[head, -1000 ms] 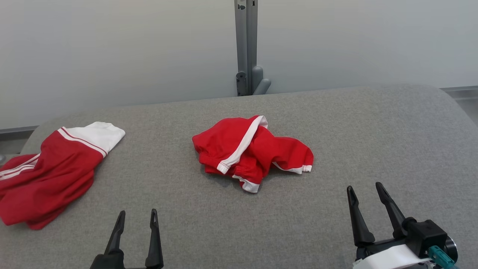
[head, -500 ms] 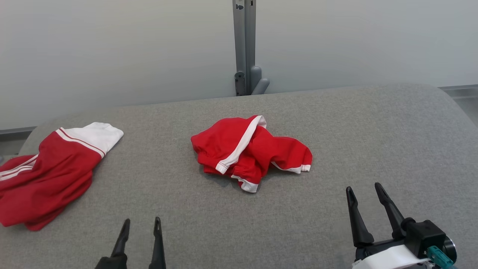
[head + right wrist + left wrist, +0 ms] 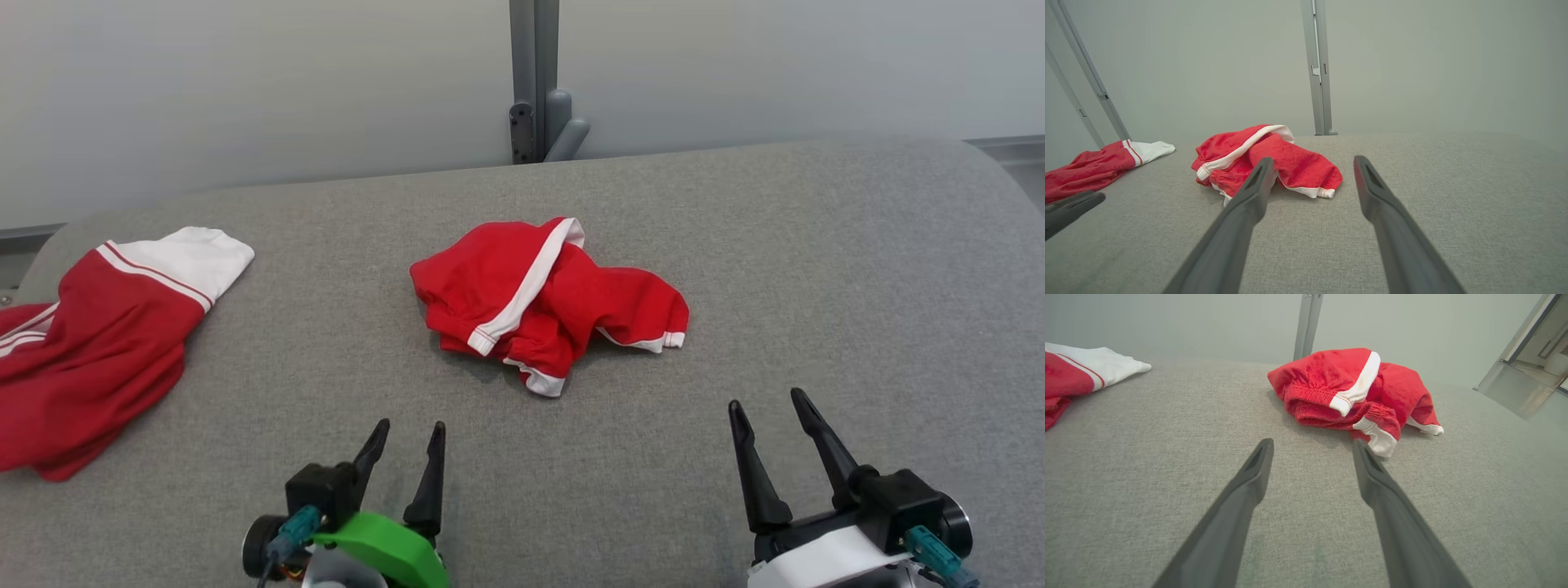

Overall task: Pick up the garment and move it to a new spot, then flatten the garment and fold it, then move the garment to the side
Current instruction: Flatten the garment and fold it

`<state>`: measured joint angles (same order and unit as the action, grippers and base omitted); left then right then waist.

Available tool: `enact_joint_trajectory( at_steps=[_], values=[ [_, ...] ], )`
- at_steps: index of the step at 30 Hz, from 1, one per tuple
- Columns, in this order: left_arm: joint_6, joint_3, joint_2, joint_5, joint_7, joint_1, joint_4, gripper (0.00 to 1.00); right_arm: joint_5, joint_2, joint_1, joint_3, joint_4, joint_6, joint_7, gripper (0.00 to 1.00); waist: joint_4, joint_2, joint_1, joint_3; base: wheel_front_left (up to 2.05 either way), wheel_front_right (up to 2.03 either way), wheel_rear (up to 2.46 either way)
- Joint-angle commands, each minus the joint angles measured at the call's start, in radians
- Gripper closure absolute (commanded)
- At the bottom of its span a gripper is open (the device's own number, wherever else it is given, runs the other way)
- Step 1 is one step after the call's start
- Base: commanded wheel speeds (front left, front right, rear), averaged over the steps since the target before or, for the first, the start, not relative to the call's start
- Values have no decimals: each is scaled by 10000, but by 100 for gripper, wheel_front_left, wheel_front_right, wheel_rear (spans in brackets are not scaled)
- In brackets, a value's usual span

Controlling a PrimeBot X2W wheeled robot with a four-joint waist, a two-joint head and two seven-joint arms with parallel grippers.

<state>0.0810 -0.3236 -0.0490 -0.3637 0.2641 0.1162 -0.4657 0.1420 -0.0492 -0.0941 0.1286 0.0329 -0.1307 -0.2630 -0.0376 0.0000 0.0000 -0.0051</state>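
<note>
My left gripper should next grab the garment's white piece of cloth by its near, stitched end. That end lies at the edge facing my base, within easy reach, while the red cloth (image 3: 490, 269) is slumped in a heap.
A crumpled red garment (image 3: 547, 302) with white trim lies bunched in the middle of the grey padded table (image 3: 816, 269); it also appears as the garment (image 3: 1351, 392) in the left wrist view and the garment (image 3: 1265, 163) in the right wrist view. My left gripper (image 3: 410, 433) stands open near the table's front, a short way before the garment's near edge, nothing between its fingers. My right gripper (image 3: 767, 404) is open at the front right, apart from the cloth. In its own view the left gripper (image 3: 1312, 445) points just short of the garment; the right gripper (image 3: 1312, 161) points to the cloth's right end.
A second red and white garment (image 3: 98, 343) lies spread at the table's left edge, also seen as cloth (image 3: 1073, 375) and cloth (image 3: 1102, 165). A grey metal post (image 3: 535, 82) stands behind the table's far edge against a pale wall.
My left gripper has come forward and to the right, toward the garment, with its green wrist now showing. The head camera has tilted down a little. The right gripper barely moved.
</note>
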Motion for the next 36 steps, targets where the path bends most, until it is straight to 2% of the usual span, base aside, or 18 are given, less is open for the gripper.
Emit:
enact_joint_trajectory(
  at_steps=[1,3,8,10,19,26,35,36],
  values=[
    [76,-214,-38,-143,-2,487,-273,0,-160,-22,156,95,22,-1,-31,0,-56,0,0,309,0,0,0],
    [177,-546,-35,-708,-2,885,-526,0,-233,-27,253,118,1,-1,-31,0,-101,0,0,519,0,0,0],
    [334,-1140,-35,-3263,-2,1950,-1011,0,-397,-24,570,97,-9,-1,-31,0,-188,0,0,1133,0,0,0],
    [362,-1381,-35,-3812,0,2351,-1299,0,-435,-53,684,104,-3,-1,-31,0,-200,0,0,1332,0,0,0],
    [435,-2494,-37,-5059,0,3552,-2245,0,-445,-149,1037,154,5,-1,-31,0,-397,0,0,1775,0,0,0],
    [477,-3067,-35,-6796,-2,4119,-2984,0,-230,-95,1212,239,51,-1,-31,0,-700,0,0,1876,0,0,0],
    [503,-3130,-35,-6892,-2,4825,-3375,0,-280,-83,1312,294,11,-1,-31,0,-992,0,0,2080,0,0,0],
    [494,-3072,-37,-6841,-2,4858,-3355,21,-285,-87,1318,275,16,-1,-31,0,-1011,0,0,2093,0,0,0]
  ],
)
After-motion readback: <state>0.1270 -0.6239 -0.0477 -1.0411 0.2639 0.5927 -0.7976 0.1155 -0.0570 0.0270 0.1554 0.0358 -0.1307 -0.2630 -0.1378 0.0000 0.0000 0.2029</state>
